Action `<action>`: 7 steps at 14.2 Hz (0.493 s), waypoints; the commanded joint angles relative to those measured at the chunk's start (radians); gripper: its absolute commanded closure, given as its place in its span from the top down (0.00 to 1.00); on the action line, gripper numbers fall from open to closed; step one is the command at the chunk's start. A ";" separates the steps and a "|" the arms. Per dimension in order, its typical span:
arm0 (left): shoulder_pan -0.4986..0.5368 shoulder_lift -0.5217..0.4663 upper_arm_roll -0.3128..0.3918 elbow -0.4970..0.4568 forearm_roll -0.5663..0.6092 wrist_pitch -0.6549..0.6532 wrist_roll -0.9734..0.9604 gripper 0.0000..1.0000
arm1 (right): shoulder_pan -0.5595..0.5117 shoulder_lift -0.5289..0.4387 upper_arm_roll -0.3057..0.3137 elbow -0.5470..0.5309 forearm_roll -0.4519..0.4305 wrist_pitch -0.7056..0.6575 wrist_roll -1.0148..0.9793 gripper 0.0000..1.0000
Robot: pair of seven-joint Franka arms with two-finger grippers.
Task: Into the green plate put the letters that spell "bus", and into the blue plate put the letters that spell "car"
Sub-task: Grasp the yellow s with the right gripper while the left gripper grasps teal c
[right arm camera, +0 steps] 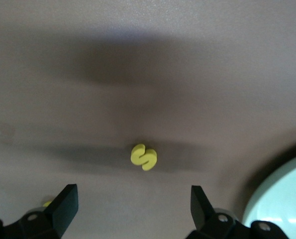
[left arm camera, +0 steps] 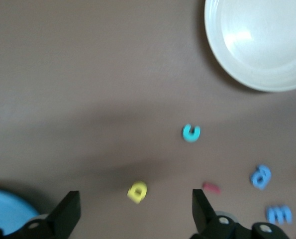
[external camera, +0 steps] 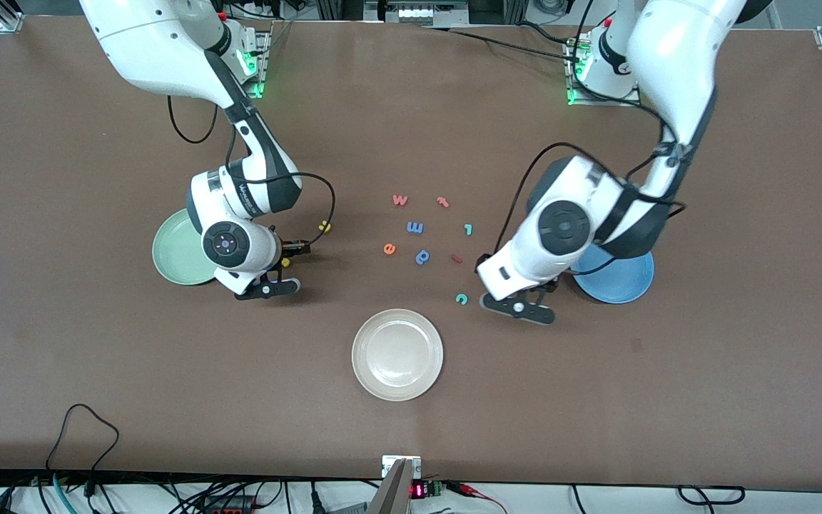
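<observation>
My right gripper grips the yellow "s" by its curved sides next, to spell "bus" in the green plate.
My left gripper hangs open over the yellow "a", which lies between its fingers on the table. The teal "c" lies beside it. The thin teal "r" is farther from the camera. The blue plate is partly under the left arm. My right gripper is open above the yellow "s". The yellow "u" lies close by. The green plate sits beside the right gripper.
A cream-white plate stands nearest the camera at mid-table. Loose letters lie between the arms: pink "w", red "t", blue "m", orange "e", a blue "p"-shaped letter and a small red piece.
</observation>
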 commanded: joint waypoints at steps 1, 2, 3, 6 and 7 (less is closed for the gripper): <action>-0.035 0.085 0.012 0.059 0.057 0.100 -0.077 0.90 | 0.012 0.007 -0.007 -0.030 0.003 0.060 0.000 0.92; -0.037 0.113 0.010 0.059 0.075 0.146 -0.079 0.85 | 0.021 0.007 -0.007 -0.054 0.003 0.099 -0.001 0.87; -0.038 0.134 0.010 0.059 0.081 0.191 -0.086 0.82 | 0.023 0.010 -0.007 -0.064 0.003 0.119 -0.004 0.82; -0.068 0.185 0.018 0.054 0.087 0.286 -0.091 0.71 | 0.021 0.019 -0.007 -0.062 0.003 0.122 -0.003 0.79; -0.075 0.194 0.027 0.054 0.110 0.297 -0.091 0.67 | 0.021 0.020 -0.007 -0.062 0.003 0.124 -0.004 0.79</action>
